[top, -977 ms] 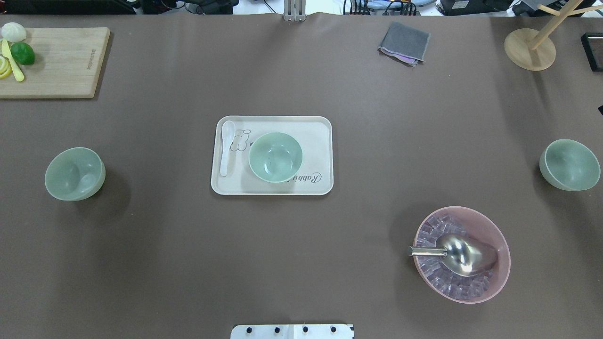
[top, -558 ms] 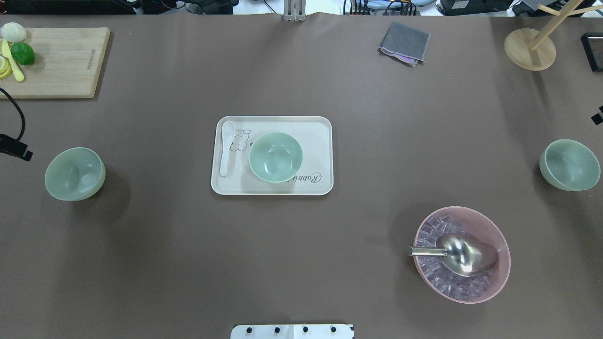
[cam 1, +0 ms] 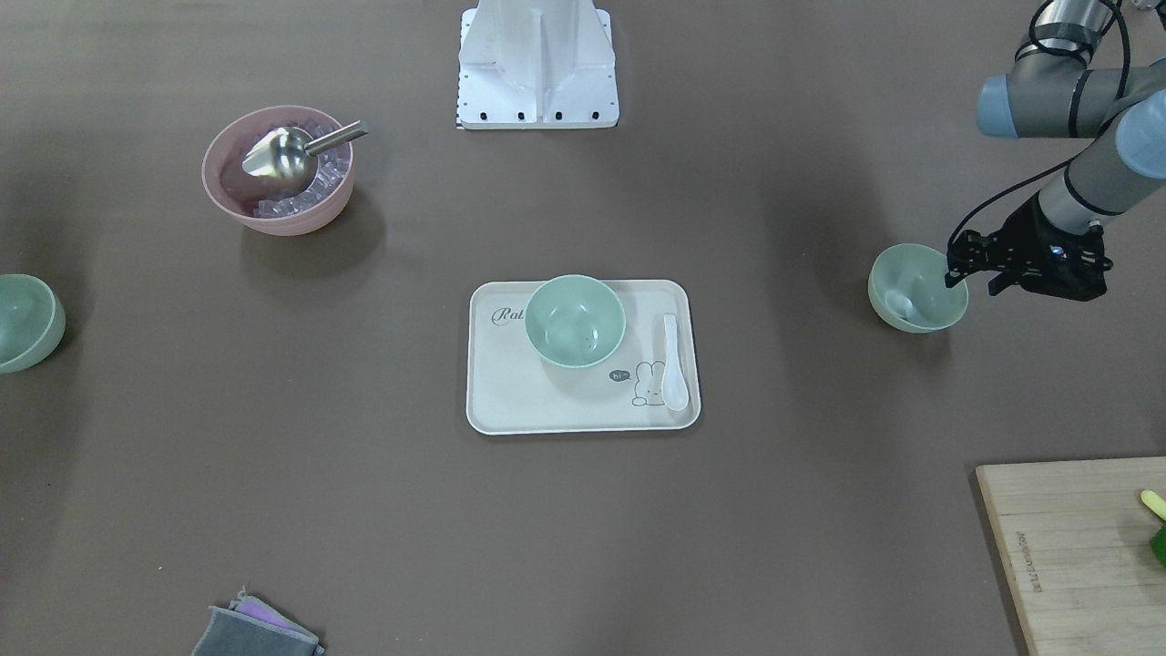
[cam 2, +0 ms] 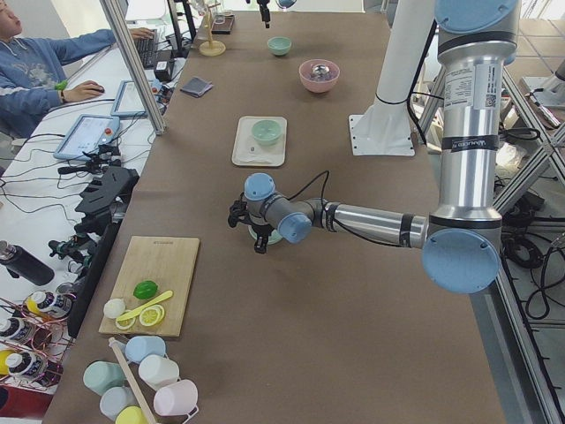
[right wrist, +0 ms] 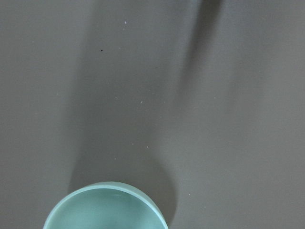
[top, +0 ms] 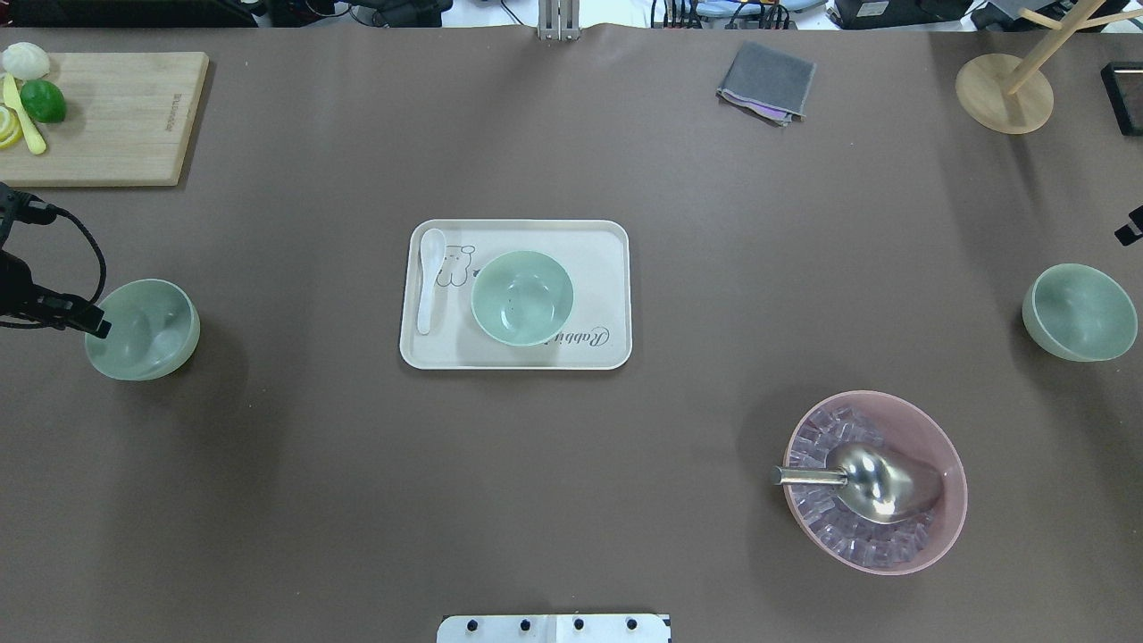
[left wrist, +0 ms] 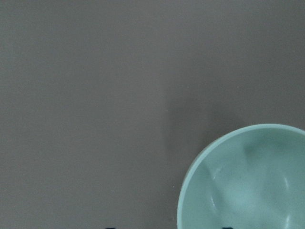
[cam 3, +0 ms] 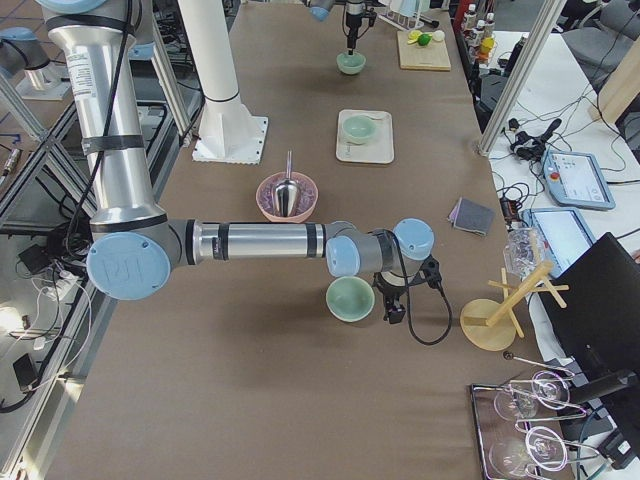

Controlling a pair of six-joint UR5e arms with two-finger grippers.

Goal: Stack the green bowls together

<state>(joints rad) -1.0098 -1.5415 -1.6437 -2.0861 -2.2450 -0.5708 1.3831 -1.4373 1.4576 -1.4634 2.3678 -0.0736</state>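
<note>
I should next use my left gripper to grab a green bowl by its rim (left wrist: 183, 188), so that I can nest it into the one on the cream tray.
Three pale green bowls stand apart. One (top: 143, 329) is at the table's left, one (top: 522, 297) sits on the cream tray (top: 598, 268), and one (top: 1079, 313) is at the right. My left gripper (cam 1: 973, 284) is open and hangs at the outer rim of the left bowl (cam 1: 915, 290), one fingertip over the rim; that bowl also shows in the left wrist view (left wrist: 248, 181). My right gripper (cam 3: 392, 303) hovers beside the right bowl (cam 3: 350, 298); only a sliver of it (top: 1130, 232) shows overhead. Its jaws are wide open.
A white spoon (top: 429, 279) lies on the tray. A pink bowl (top: 946, 527) with ice and a metal scoop (top: 871, 482) stands front right. A cutting board (top: 116, 116) with fruit, a grey cloth (top: 766, 82) and a wooden stand (top: 1005, 92) are at the far edge.
My left gripper has come in from the left edge and moved down to the left bowl's rim. The right gripper's tip has moved slightly further in at the right edge. The bowls have not moved.
</note>
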